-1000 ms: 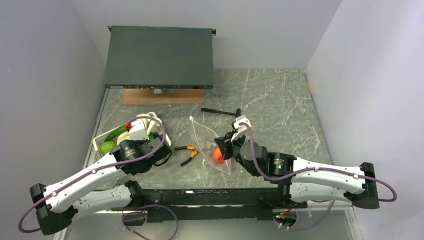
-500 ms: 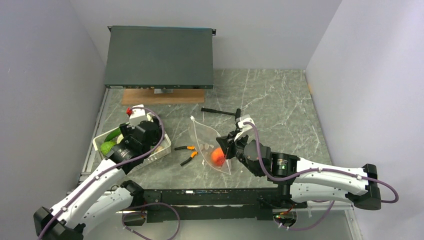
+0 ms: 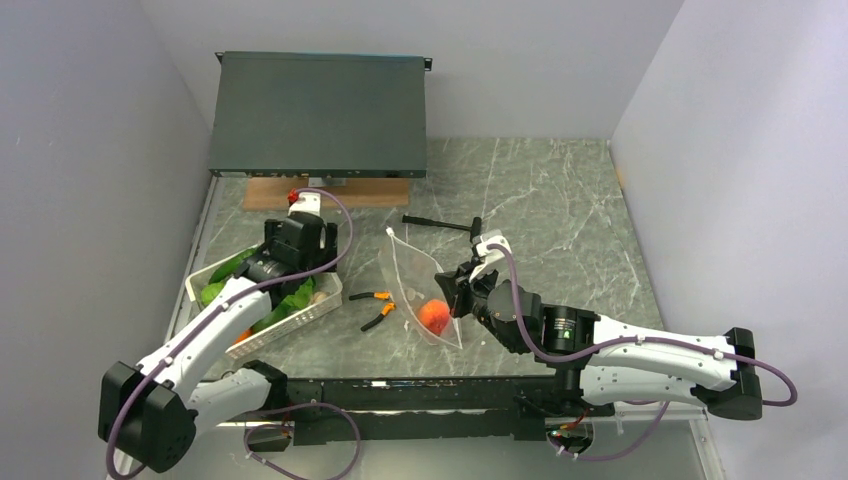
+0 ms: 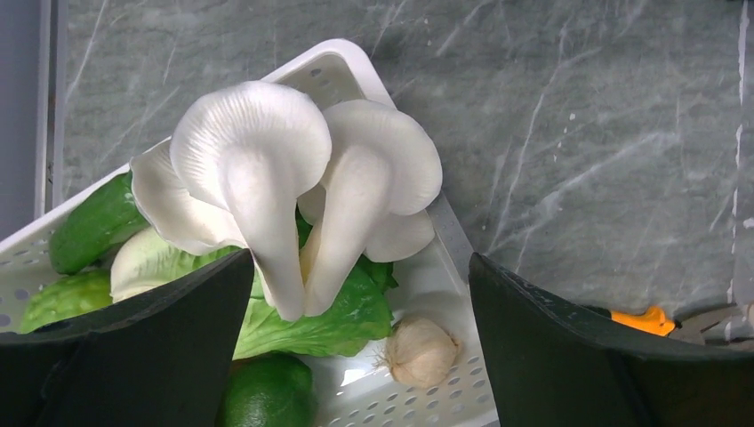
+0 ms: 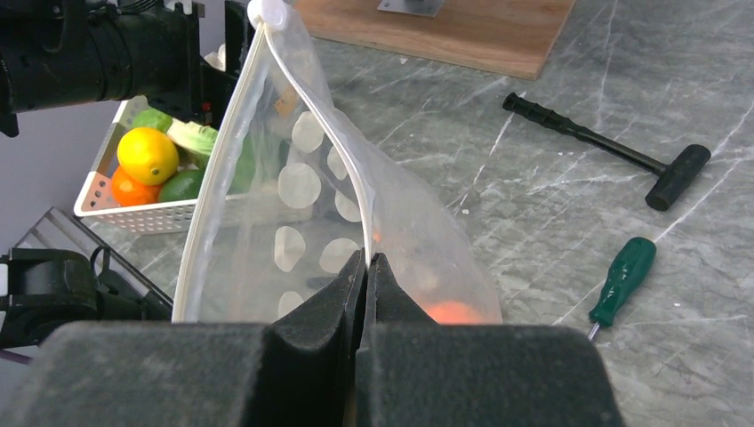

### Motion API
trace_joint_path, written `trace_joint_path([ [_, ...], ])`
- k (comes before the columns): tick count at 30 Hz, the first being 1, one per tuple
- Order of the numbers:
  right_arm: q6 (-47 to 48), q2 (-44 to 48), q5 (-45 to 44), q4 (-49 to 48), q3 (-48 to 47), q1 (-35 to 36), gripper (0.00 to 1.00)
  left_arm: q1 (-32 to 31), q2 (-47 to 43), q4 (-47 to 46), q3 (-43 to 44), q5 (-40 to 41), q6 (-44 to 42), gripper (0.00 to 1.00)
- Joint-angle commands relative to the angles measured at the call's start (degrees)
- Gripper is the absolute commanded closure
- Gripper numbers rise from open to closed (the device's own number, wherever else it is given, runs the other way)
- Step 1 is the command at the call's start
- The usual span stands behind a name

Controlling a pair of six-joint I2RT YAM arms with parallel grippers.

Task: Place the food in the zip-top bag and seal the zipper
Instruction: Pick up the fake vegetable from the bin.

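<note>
The white mushroom cluster (image 4: 267, 151) has stem ends that my left gripper needs to reach and grab, which leaves its caps free to enter the zip-top bag first.
The zip-top bag (image 3: 412, 280), clear with white dots, stands open at table centre with a pink-red peach (image 3: 434, 316) inside. My right gripper (image 3: 457, 290) is shut on the zipper (image 5: 351, 173) at the bag's mouth edge and holds the bag (image 5: 302, 187) up. My left gripper (image 3: 287, 268) is open above the white basket (image 3: 290, 325). In the left wrist view its wide-apart jaws (image 4: 362, 267) frame a white mushroom cluster (image 4: 267, 151), lettuce (image 4: 338, 316), a lime (image 4: 267, 391), garlic (image 4: 418, 350) and a cucumber (image 4: 93, 227). A lemon (image 5: 147, 154) and an orange (image 5: 129, 189) lie in the basket's near end.
Orange-handled pliers (image 3: 378, 305) lie between basket and bag. A black hammer (image 3: 440, 224) lies behind the bag, a green screwdriver (image 5: 622, 280) to its right. A dark flat device (image 3: 318, 112) on a wooden board (image 3: 325, 193) fills the back left.
My left arm has swung away from me, from the basket's near side to over its far end. The right gripper keeps its hold on the bag, barely moving.
</note>
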State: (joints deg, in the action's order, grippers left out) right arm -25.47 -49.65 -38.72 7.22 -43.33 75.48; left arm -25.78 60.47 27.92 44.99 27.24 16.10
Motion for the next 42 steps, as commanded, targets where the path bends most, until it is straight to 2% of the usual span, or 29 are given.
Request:
trace_joint_path([
  [1,1.03,0.45,-1.27,-2.00,-0.36,0.08,1.00,0.81,-2.60,-0.44,0.40,-1.95,-6.30,0.04],
  [5,1.37,-1.01,-0.93,-1.91,-1.16,0.03,1.00,1.04,-5.00,-2.89,-2.84,-1.93,-7.38,0.07],
  [7,1.56,-1.78,-0.75,-1.64,-1.85,0.05,1.00,1.45,-5.26,-3.06,-3.67,-1.98,-7.11,0.05],
  [14,2.07,-3.19,-0.51,-1.92,-2.75,0.02,1.00,6.06,-1.73,-2.68,-3.25,-7.06,-8.01,0.04],
  [18,2.01,-3.69,-0.09,-1.93,-3.25,0.03,1.00,8.59,-0.01,-2.63,-2.44,-9.53,-8.63,0.13],
  [25,1.54,-3.88,0.31,-1.95,-3.68,0.03,1.00,9.42,1.06,-3.11,-2.30,-10.69,-9.11,0.23],
  [37,0.38,-4.42,1.43,-2.15,-3.43,-0.03,1.00,9.62,0.53,-2.58,-2.36,-8.56,-10.95,0.46],
  [42,0.30,-4.15,1.42,-2.14,-3.25,0.04,1.00,9.61,-0.60,-2.09,-2.12,-8.86,-12.91,0.63],
])
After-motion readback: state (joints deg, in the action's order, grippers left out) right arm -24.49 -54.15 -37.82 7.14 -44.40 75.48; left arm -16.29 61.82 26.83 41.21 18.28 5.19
